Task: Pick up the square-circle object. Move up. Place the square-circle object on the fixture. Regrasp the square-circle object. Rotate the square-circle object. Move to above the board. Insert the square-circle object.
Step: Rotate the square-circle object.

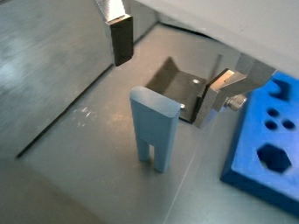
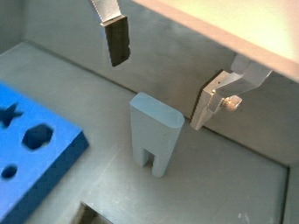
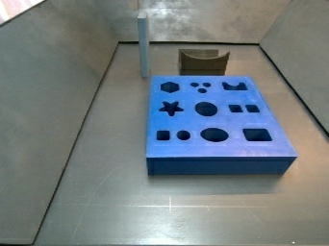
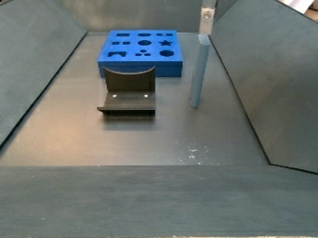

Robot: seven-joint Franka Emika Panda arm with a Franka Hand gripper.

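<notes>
I need to pick up the square-circle object by its solid top [image 1: 156,107] next, where flat sides face each other; it splits into separate legs below.
The square-circle object, a light blue-grey peg [image 1: 153,131], stands upright on the grey floor with a slotted end down; it shows in both wrist views [image 2: 155,133] and both side views [image 3: 142,48] [image 4: 195,70]. My gripper [image 1: 172,66] [image 2: 166,68] is open above its top, one finger to each side, touching nothing. Each finger is silver metal with a dark pad [image 1: 121,40]. The fixture [image 1: 176,83] [image 3: 202,61] [image 4: 128,96] stands near the peg. The blue board [image 3: 213,120] [image 4: 143,51] [image 1: 268,144] [image 2: 30,153] lies next to it.
Grey walls enclose the floor on all sides; the peg stands close to one side wall [image 4: 248,65]. The board's dark shaped holes [image 3: 167,108] face up.
</notes>
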